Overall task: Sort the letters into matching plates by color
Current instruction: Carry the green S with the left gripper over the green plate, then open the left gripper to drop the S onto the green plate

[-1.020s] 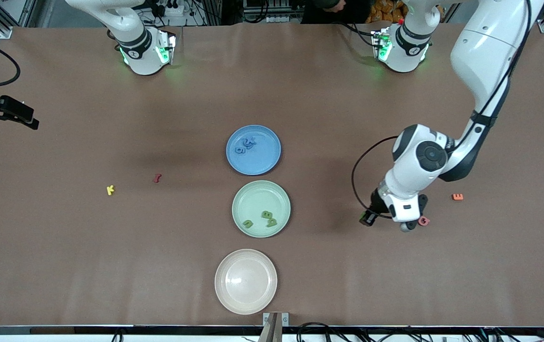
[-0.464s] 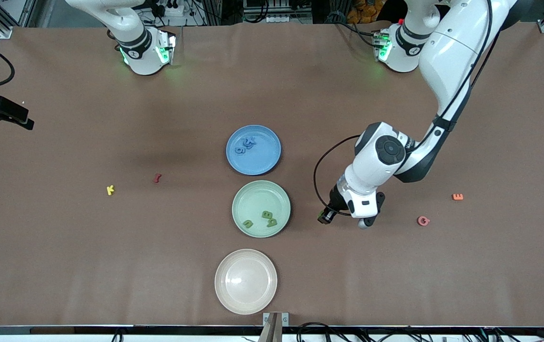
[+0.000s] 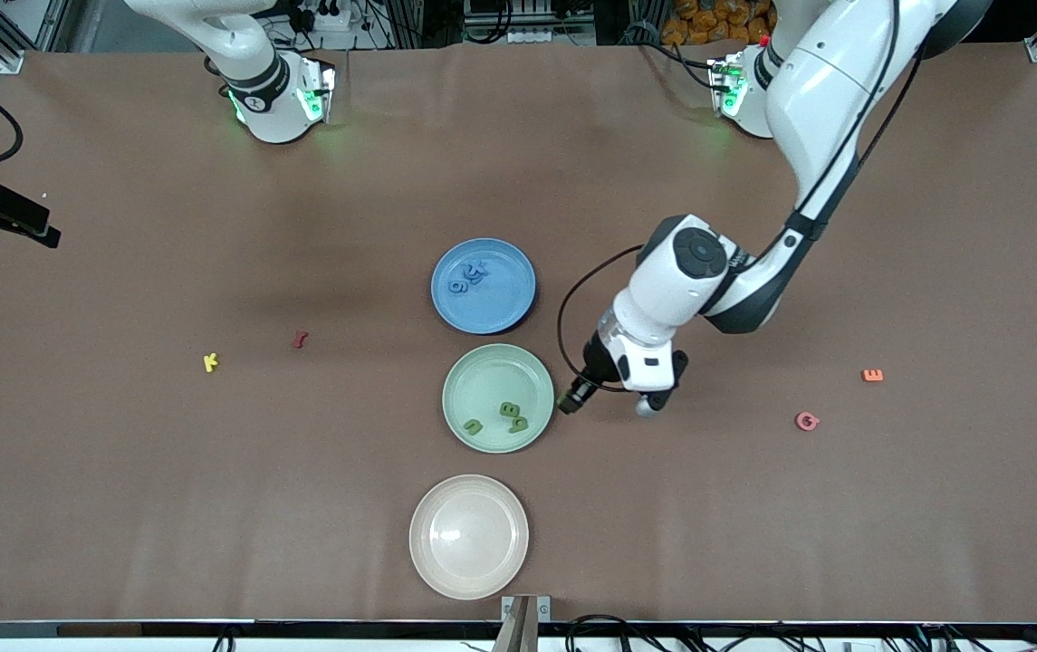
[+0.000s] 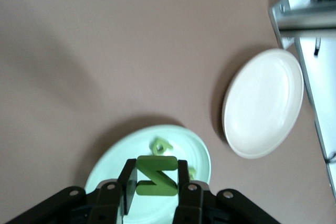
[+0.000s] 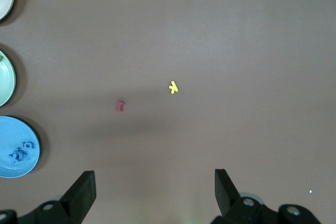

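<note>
The green Z is just outside the green plate's rim [image 3: 552,389], so the left gripper should move the Z about 8 cm across, over the green plate, before letting go of it.
My left gripper [image 3: 648,402] hangs over the table beside the pale green plate [image 3: 482,380], shut on a green letter Z [image 4: 156,176]. In the left wrist view the green plate [image 4: 115,166] lies just under the Z and holds other green letters [image 4: 160,145]. Three green letters [image 3: 509,415] show in that plate in the front view. The blue plate [image 3: 504,303] holds blue letters [image 3: 468,274]. The cream plate [image 3: 468,536], nearest the front camera, is empty. My right gripper [image 5: 155,190] is open and empty, high over the right arm's end of the table.
Loose letters lie on the brown table: a yellow K [image 3: 210,362] and a red one [image 3: 300,340] toward the right arm's end, a pink Q [image 3: 807,421] and an orange E [image 3: 872,375] toward the left arm's end.
My left arm has swung from beside the pink Q toward the green plate, still shut. The right gripper has barely shifted.
</note>
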You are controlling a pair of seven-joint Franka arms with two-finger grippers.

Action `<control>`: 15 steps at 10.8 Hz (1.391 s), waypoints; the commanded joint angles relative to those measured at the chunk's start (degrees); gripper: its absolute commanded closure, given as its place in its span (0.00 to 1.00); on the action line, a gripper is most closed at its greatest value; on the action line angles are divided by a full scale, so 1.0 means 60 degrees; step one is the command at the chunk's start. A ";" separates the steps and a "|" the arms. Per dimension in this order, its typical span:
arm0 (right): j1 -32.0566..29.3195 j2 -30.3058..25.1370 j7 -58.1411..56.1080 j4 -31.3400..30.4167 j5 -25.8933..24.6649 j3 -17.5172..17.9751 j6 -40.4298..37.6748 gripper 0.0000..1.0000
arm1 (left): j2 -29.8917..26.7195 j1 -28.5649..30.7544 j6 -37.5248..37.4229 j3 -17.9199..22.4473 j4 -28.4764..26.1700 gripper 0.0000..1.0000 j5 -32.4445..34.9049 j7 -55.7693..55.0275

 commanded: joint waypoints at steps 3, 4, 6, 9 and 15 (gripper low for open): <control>0.0240 -0.0045 -0.0001 -0.0034 0.0018 -0.0310 0.0019 0.00 | 0.0113 -0.1185 0.0278 0.0189 0.0187 1.00 -0.0113 -0.0593; 0.0254 -0.0045 -0.0001 -0.0048 0.0019 -0.0310 0.0004 0.00 | 0.0113 -0.1318 0.0292 0.0291 0.0187 0.96 -0.0098 -0.0593; 0.0254 -0.0045 -0.0001 -0.0034 0.0004 -0.0325 0.0019 0.00 | 0.0040 -0.1683 0.0278 0.0773 0.0172 0.00 0.0149 -0.0534; 0.0342 -0.0059 -0.0001 -0.0048 0.0019 -0.0413 -0.0010 0.00 | -0.0004 -0.1642 0.0205 0.0907 0.0099 0.00 0.0326 -0.0476; 0.0401 -0.0060 0.0014 -0.0048 0.0018 -0.0457 -0.0011 0.00 | -0.0880 -0.0518 -0.1964 0.1215 -0.1156 0.00 0.1923 0.1114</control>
